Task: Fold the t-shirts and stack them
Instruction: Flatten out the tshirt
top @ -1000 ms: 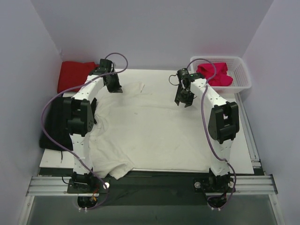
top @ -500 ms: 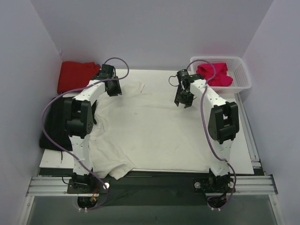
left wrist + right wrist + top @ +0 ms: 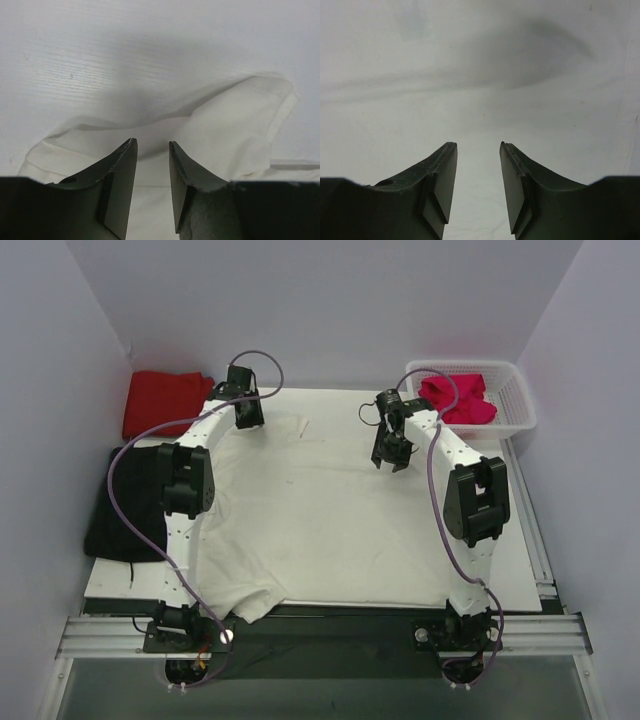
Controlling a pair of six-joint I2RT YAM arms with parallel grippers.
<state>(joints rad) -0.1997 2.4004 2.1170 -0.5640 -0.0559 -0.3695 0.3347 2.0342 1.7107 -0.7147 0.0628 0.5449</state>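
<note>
My left gripper pinches the rumpled fold (image 3: 200, 130) at the cream-white t-shirt's far edge next, to draw that edge back toward my base and flatten out the shirt (image 3: 235, 130).
A large cream-white t-shirt (image 3: 310, 510) lies spread over the white table, its near left corner hanging over the front edge. My left gripper (image 3: 247, 422) hovers at the shirt's far left edge, open and empty. In the left wrist view (image 3: 152, 145) its jaws stand apart over a rumpled fold of the cream shirt (image 3: 235, 130). My right gripper (image 3: 391, 462) is open and empty over the shirt's far right part; the right wrist view (image 3: 478, 146) shows only smooth cream cloth (image 3: 470, 75) under it. A red t-shirt (image 3: 160, 398) lies folded at the far left. A magenta-pink t-shirt (image 3: 458, 397) lies in the basket.
A white plastic basket (image 3: 515, 400) stands at the far right corner. A black cloth (image 3: 118, 520) lies on the table's left side. The white table (image 3: 520, 560) shows bare along the right. Grey walls close in on three sides.
My left gripper has moved farther back and to the right along the shirt's far left edge. The right gripper has barely moved.
</note>
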